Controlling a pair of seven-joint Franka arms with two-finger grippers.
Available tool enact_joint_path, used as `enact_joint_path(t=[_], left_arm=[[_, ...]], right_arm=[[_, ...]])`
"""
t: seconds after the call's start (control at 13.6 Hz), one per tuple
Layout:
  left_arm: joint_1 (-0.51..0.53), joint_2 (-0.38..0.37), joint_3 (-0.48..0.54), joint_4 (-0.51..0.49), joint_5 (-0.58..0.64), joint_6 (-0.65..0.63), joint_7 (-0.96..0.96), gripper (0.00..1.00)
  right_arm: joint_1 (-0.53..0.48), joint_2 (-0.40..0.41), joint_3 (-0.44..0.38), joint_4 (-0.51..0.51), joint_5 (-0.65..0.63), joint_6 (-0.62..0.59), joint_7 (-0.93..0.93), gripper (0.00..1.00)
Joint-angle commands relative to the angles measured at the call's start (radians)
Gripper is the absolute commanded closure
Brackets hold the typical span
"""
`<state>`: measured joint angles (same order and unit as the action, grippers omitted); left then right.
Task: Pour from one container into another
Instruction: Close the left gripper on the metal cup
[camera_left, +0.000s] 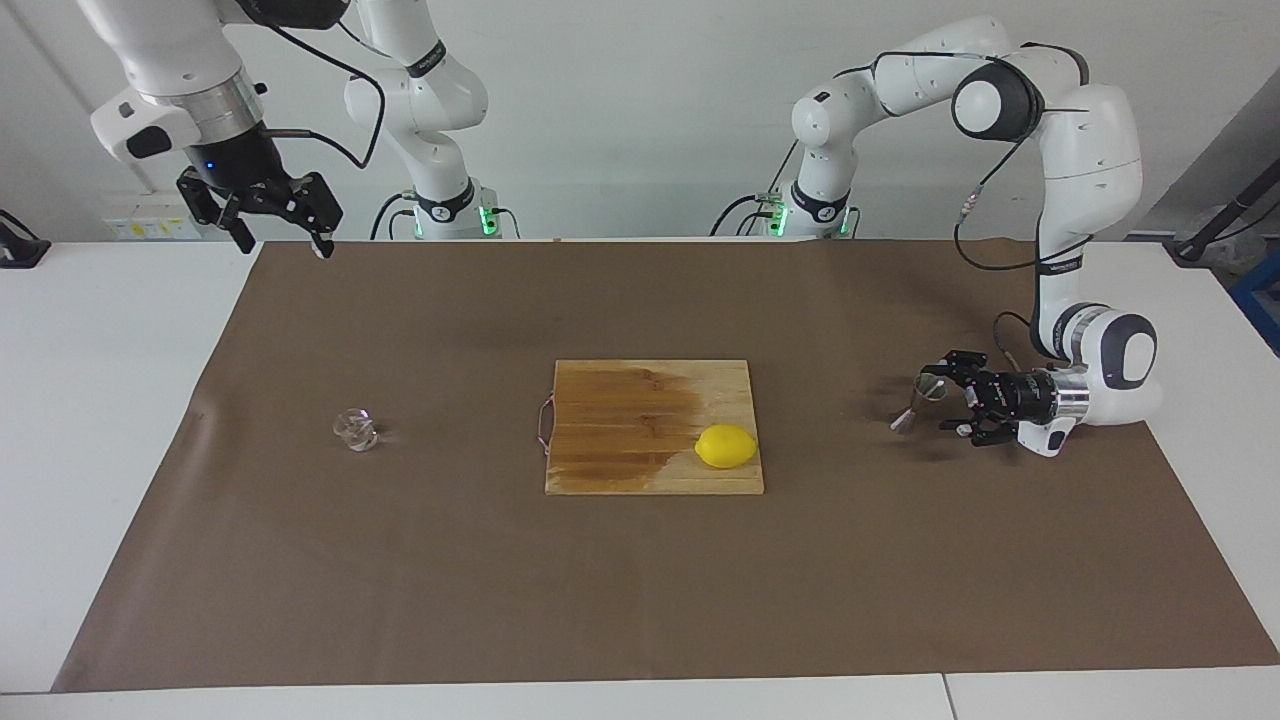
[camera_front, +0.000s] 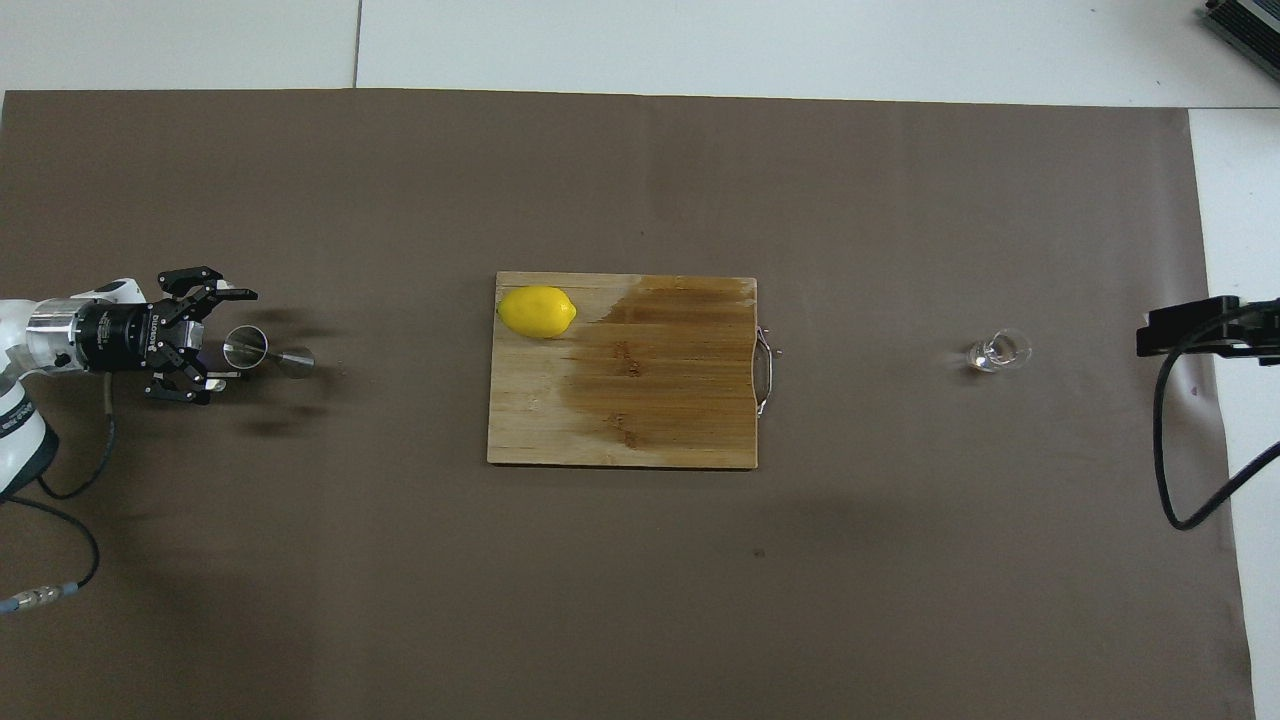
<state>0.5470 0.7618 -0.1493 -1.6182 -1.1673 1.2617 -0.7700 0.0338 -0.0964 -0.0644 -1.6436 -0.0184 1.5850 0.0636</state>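
My left gripper's fingers reach either side of the jigger's upper cone (camera_front: 246, 347), so closing now would catch it. It is time to close.
The steel jigger (camera_left: 917, 404) (camera_front: 268, 353) stands on the brown mat toward the left arm's end of the table. My left gripper (camera_left: 941, 399) (camera_front: 238, 336) lies level just above the mat and is open. Its fingertips reach either side of the jigger's upper cone, and no grip shows. The small clear glass cup (camera_left: 355, 428) (camera_front: 998, 351) stands alone on the mat toward the right arm's end. My right gripper (camera_left: 283, 243) hangs open high above the mat's edge at the right arm's end, holding nothing and waiting.
A wooden cutting board (camera_left: 620, 400) (camera_front: 650, 420) with a dark wet patch lies mid-table. A yellow lemon (camera_left: 726, 446) (camera_front: 537, 311) rests on its corner toward the left arm's end. A brown mat (camera_left: 640, 580) covers most of the table.
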Motion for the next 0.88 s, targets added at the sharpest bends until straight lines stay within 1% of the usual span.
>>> enact_joint_path(t=[0.0, 0.37, 0.44, 0.52, 0.74, 0.81], left_arm=[[-0.013, 0.014, 0.002, 0.023, 0.015, 0.005, 0.008, 0.03], [-0.012, 0.014, 0.002, 0.023, 0.015, 0.005, 0.014, 0.3], [-0.012, 0.014, 0.002, 0.023, 0.015, 0.005, 0.02, 0.33], [-0.01, 0.014, 0.002, 0.023, 0.015, 0.005, 0.02, 0.4], [-0.01, 0.014, 0.002, 0.023, 0.015, 0.005, 0.02, 0.54], [-0.009, 0.014, 0.002, 0.023, 0.015, 0.004, 0.02, 0.57]], right_arm=[[-0.003, -0.013, 0.005, -0.007, -0.003, -0.003, 0.005, 0.0], [-0.003, -0.013, 0.005, -0.007, -0.003, -0.003, 0.007, 0.0], [-0.003, -0.013, 0.005, -0.007, -0.003, -0.003, 0.005, 0.0], [-0.003, -0.013, 0.005, -0.007, -0.003, -0.003, 0.007, 0.0], [-0.003, -0.013, 0.005, -0.007, -0.003, -0.003, 0.005, 0.0], [-0.003, -0.013, 0.005, -0.007, -0.003, -0.003, 0.005, 0.0]])
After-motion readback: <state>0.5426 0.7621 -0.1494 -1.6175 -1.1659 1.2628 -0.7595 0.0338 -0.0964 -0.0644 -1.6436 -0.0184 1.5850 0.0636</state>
